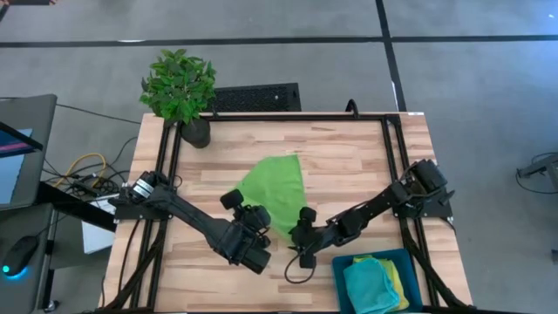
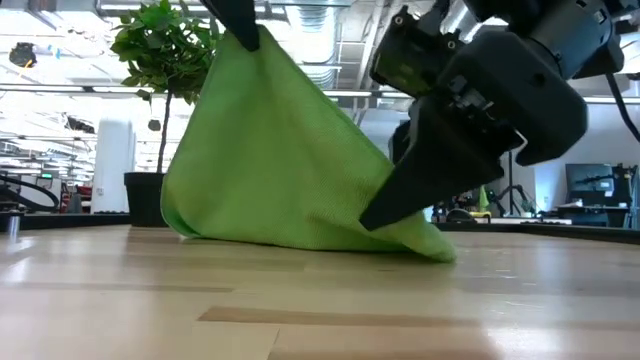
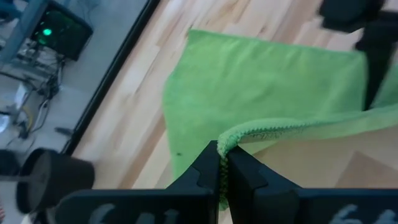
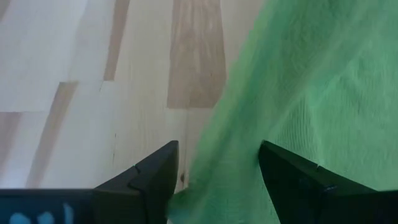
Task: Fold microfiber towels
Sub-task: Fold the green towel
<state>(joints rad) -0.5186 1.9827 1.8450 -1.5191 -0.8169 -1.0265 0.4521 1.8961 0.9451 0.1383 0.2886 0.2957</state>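
Note:
The far part of the towel lies flat, so I need to grab the towel's raised edge point(image 1: 291, 234) with my right gripper next.
One lime green towel point(image 1: 277, 187) lies on the wooden table, with its near part raised. My left gripper point(image 1: 260, 216) is shut on the towel and holds it up in a peak point(image 2: 245, 45). The far part of the towel rests on the table point(image 2: 300, 235). My right gripper point(image 4: 217, 168) is open at the towel's lower near side point(image 2: 400, 215), with cloth between its fingers; I cannot tell whether they touch it. A turquoise towel point(image 1: 370, 283) and a yellow towel point(image 1: 398, 277) lie in a blue bin. The second lime green towel is out of view. My left gripper pinches the towel's stitched hem point(image 3: 233, 138) between its two shut fingers, at an edge or corner. The cloth falls away from the hold in a tent shape. Its lower part lies on the table.
The blue bin point(image 1: 342, 266) stands at the table's near right corner. A potted plant point(image 1: 179, 87) stands at the far left corner, and a black keyboard-like object point(image 1: 257, 98) lies beyond the far edge. There is bare wood left and right of the towel.

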